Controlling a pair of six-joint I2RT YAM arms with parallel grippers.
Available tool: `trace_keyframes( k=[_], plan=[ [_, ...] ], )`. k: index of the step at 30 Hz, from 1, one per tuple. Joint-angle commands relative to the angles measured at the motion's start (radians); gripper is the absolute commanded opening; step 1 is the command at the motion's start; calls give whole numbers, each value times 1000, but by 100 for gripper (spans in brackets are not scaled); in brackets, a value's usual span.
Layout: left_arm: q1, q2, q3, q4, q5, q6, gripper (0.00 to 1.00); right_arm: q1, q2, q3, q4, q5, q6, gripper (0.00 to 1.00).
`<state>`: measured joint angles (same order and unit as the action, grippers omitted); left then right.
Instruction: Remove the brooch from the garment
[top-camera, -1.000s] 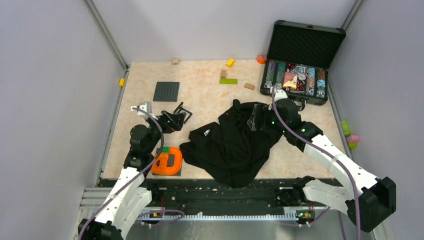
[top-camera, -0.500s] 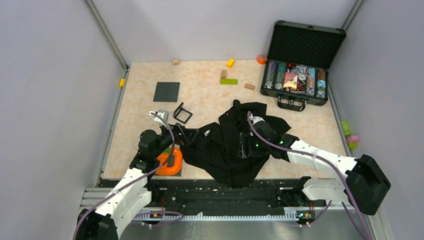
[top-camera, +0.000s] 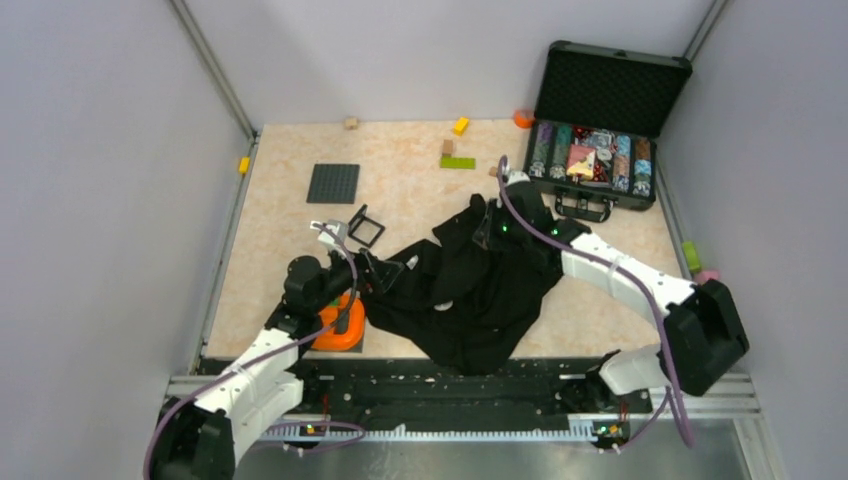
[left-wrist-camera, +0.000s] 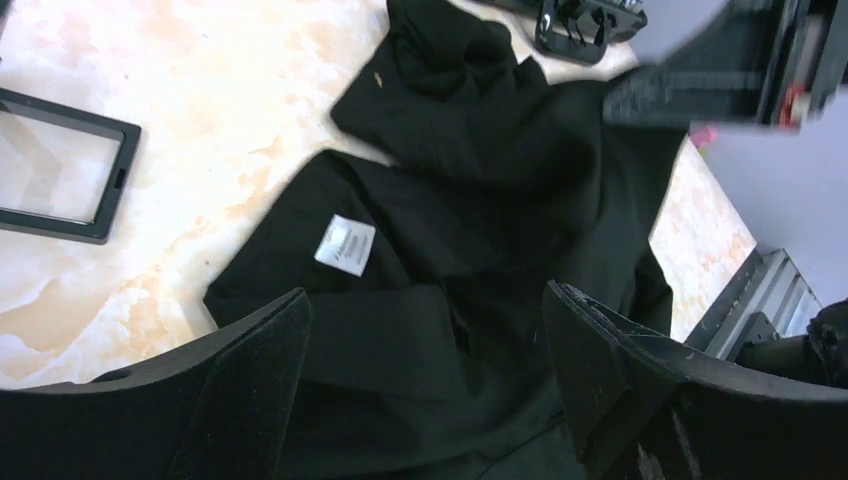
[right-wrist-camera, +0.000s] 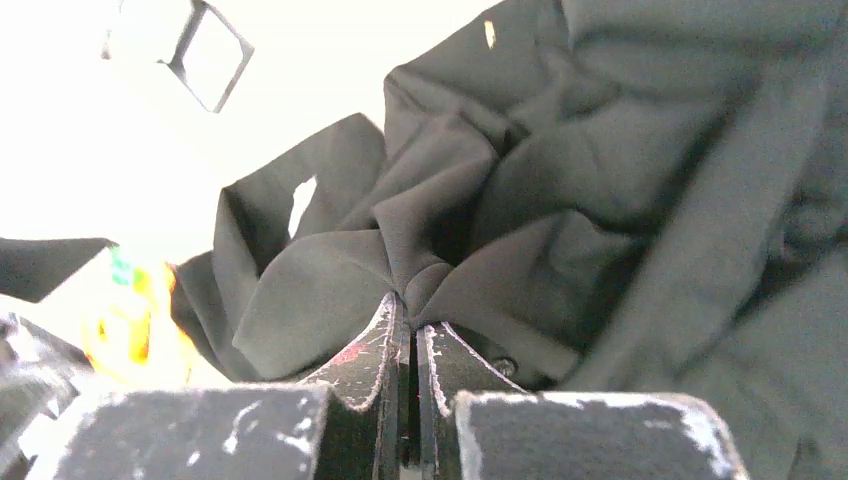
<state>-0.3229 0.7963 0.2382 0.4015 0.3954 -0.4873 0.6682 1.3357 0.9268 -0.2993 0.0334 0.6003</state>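
I will reach the garment (top-camera: 480, 295) with my left gripper and grab its fold beside the dark button, so my right gripper can let go of the cloth.
The black garment (top-camera: 480, 295) lies crumpled mid-table, also in the left wrist view (left-wrist-camera: 470, 190) and right wrist view (right-wrist-camera: 560, 200). My right gripper (top-camera: 487, 235) sits on its upper part, jaws shut (right-wrist-camera: 410, 300), with a puckered fold of cloth pinched at the tips. A small dark round stud (right-wrist-camera: 505, 367) shows beside the right finger; I cannot tell whether it is the brooch. A small whitish disc shows on the garment's middle in the top view. My left gripper (top-camera: 385, 272) hovers open (left-wrist-camera: 425, 320) over the garment's left part, near a white label (left-wrist-camera: 345, 245).
An open case of coloured chips (top-camera: 600, 150) stands at the back right. A black square frame (top-camera: 366, 228), a dark grey plate (top-camera: 333, 183) and an orange object (top-camera: 335, 325) lie to the left. Small blocks (top-camera: 458, 162) are scattered at the back.
My right gripper dipped into the garment's middle, shut, and drew back up with cloth. The left gripper moved right and down over the garment's left edge, staying open.
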Motion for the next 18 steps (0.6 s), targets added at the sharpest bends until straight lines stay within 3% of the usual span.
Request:
trace_keyframes(
  k=[1, 12, 18],
  plan=[
    [-21, 31, 9, 51, 4, 28, 90, -57, 134, 199, 89, -26, -62, 0],
    [-70, 122, 69, 32, -115, 99, 91, -116, 549, 592, 118, -138, -87, 0],
    [-158, 271, 202, -46, -249, 192, 92, -131, 650, 740, 64, -193, -81, 0]
  ],
)
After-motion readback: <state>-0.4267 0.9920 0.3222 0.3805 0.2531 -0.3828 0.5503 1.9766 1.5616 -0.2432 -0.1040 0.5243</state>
